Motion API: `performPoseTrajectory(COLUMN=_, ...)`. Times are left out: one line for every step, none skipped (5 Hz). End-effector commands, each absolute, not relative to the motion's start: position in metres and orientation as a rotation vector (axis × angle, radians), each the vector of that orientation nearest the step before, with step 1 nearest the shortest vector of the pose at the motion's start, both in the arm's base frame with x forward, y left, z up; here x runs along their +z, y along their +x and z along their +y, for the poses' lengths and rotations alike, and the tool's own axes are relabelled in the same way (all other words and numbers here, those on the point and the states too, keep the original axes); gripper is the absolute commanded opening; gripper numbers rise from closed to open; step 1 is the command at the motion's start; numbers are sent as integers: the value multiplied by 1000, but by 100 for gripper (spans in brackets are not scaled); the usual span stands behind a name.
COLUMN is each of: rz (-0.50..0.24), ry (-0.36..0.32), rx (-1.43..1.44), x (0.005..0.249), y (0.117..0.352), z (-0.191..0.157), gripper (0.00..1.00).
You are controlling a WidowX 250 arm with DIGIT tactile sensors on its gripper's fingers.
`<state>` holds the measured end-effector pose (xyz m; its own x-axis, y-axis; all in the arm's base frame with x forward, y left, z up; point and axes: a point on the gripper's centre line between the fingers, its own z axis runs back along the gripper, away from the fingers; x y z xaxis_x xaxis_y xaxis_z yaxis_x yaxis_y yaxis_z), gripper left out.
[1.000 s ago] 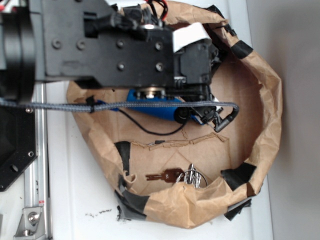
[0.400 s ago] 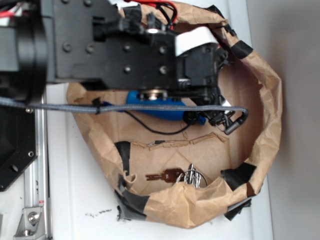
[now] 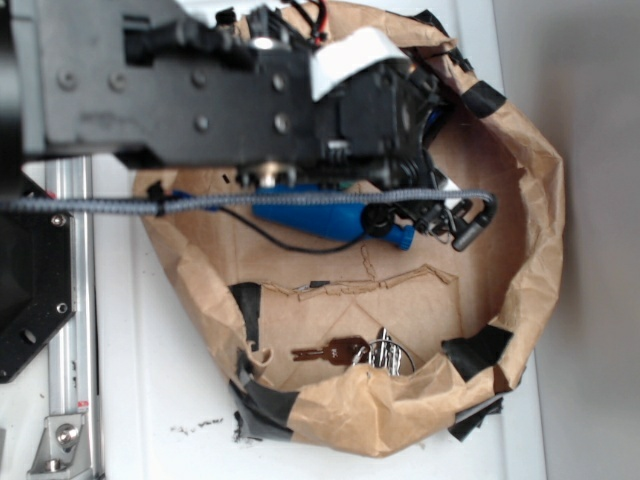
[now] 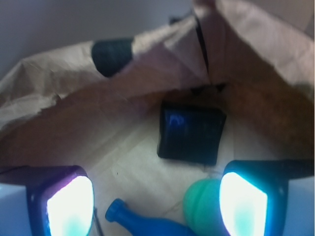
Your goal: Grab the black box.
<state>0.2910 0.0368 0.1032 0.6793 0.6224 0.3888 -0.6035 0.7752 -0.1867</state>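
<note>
I need to grab the opposite sides of the box with my gripper next, to lift the black box (image 4: 192,132) off the brown paper floor.
The black box (image 4: 192,132) lies flat on the brown paper floor in the wrist view, ahead of my gripper (image 4: 157,199) and a little to the right, near the paper wall. The gripper is open, with its glowing pads (image 4: 69,206) wide apart and nothing gripped. A green ball (image 4: 203,205) lies on the floor, partly hidden behind the right finger, just short of the box. In the exterior view the black arm (image 3: 200,90) hangs over the top of the paper nest and hides the box and the ball.
A blue bottle-shaped toy (image 3: 330,215) lies under the arm, its neck (image 4: 120,212) between the fingers. Keys (image 3: 355,351) lie at the nest's near side. The crumpled paper wall (image 3: 540,200) with black tape patches (image 4: 112,54) rings everything. A braided cable (image 3: 300,200) crosses the nest.
The arm has shifted up the exterior frame and its cable loop has swung right. More of the blue toy shows now.
</note>
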Motion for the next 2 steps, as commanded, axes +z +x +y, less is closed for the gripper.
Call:
performPoseTrajectory(rz=-481, ry=-8, rx=631, x=105, y=305, z=38, gripper=100)
performPoseTrajectory(rz=-521, ry=33, rx=587, x=102, y=310, z=43, gripper=100)
